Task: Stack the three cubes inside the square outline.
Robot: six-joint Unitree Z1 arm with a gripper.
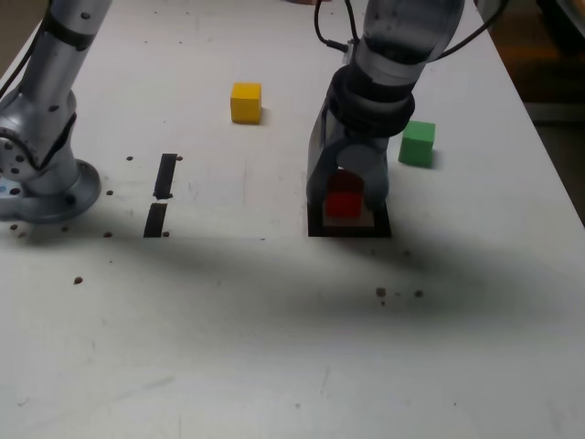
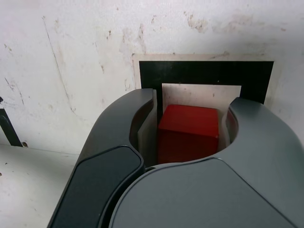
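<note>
The red cube sits low over the white centre of the tape square. My gripper needs to open now.
The red cube sits between my gripper's two dark jaws, which press close on both of its sides. It is low over the white centre of the black tape square outline; I cannot tell whether it touches the table. The yellow cube lies alone on the table, far back at the exterior view's left of the square. The green cube stands just behind the square at the exterior view's right, close to the arm.
Two short black tape strips lie at the exterior view's left of the square. The arm's silver base stands at the far left edge. The white table is scuffed, with small dark specks.
</note>
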